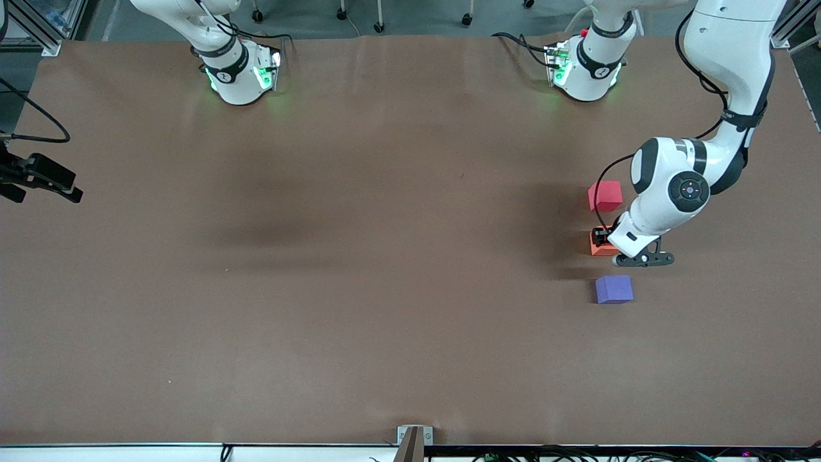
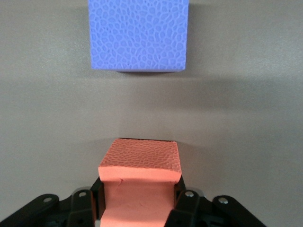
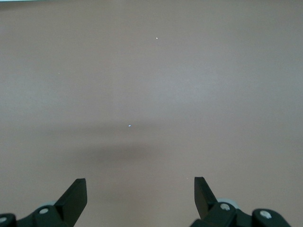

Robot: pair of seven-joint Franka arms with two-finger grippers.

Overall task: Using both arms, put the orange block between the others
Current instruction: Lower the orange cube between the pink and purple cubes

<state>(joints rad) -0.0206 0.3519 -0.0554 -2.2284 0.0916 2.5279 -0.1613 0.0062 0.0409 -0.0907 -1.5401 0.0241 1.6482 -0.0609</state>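
The orange block sits low between the pinkish-red and purple-blue cubes and would stay in line with both, so it is time for my left gripper to release it now.
The orange block [image 1: 601,248] sits low over the table in the gap between the pinkish-red cube [image 1: 605,196] and the purple-blue cube [image 1: 614,289], in line with both. My left gripper [image 1: 603,239] is shut on it. In the left wrist view the orange block [image 2: 139,177] is squeezed between the black fingers [image 2: 98,199], and the purple-blue cube [image 2: 138,34] lies a short way ahead on the table. Whether the block touches the table I cannot tell. My right gripper [image 3: 140,191] is open over bare table with nothing between its fingers.
The brown table [image 1: 359,269] spreads wide toward the right arm's end. A black device with a cable [image 1: 42,178] juts in at that end's edge. A small metal bracket [image 1: 414,439] sits at the table edge nearest the front camera.
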